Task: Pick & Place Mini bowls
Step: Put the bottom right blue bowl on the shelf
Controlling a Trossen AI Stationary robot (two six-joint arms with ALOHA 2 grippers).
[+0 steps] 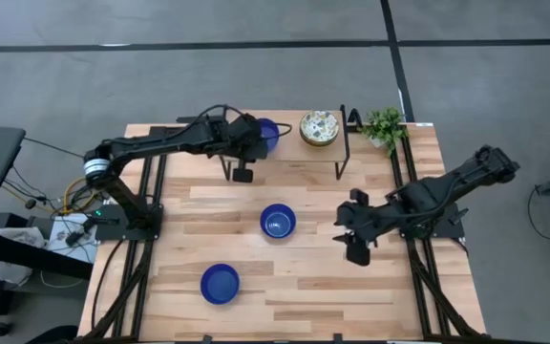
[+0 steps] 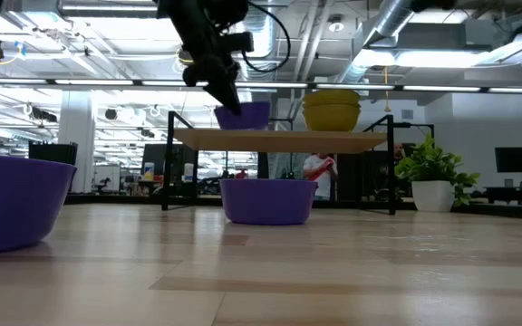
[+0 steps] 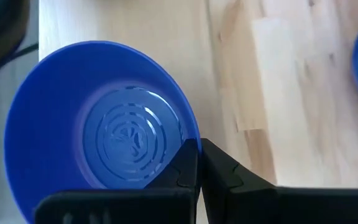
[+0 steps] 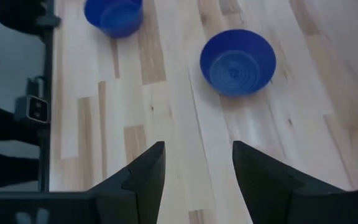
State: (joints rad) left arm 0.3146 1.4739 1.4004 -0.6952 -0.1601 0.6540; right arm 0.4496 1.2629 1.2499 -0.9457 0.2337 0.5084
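The blue bowl's near side lies close to the shelf's front edge (image 1: 297, 161), so it is too early to let go. My left gripper should keep holding the blue bowl and move it about 4 cm toward the shelf's back edge and about 1 cm down first.
One blue mini bowl (image 1: 267, 133) is at the left part of the raised wooden shelf (image 1: 289, 143) at the table's far edge, with my left gripper (image 1: 252, 137) shut on it. It also shows in the low view (image 2: 245, 115). A stack of cream speckled mini bowls (image 1: 319, 127) stands on the shelf's right part. Two more blue mini bowls stand on their bases on the table, one in the middle (image 1: 277, 221) and one nearer the front (image 1: 220, 283). My right gripper (image 1: 351, 232) hovers open, right of the middle bowl. My left gripper (image 3: 198, 167) pinches the blue bowl's rim (image 3: 188, 134), one finger inside the bowl and one outside. It comes slanting down from the table's left side. The bowl is upright with its base at the shelf top (image 2: 243, 128); whether it rests there I cannot tell.
A small green potted plant (image 1: 385, 125) stands at the far right corner beside the shelf. The shelf's dark metal legs (image 1: 343, 153) stand on the table. Bare wood lies between the middle bowl and the right gripper, and along the near edge.
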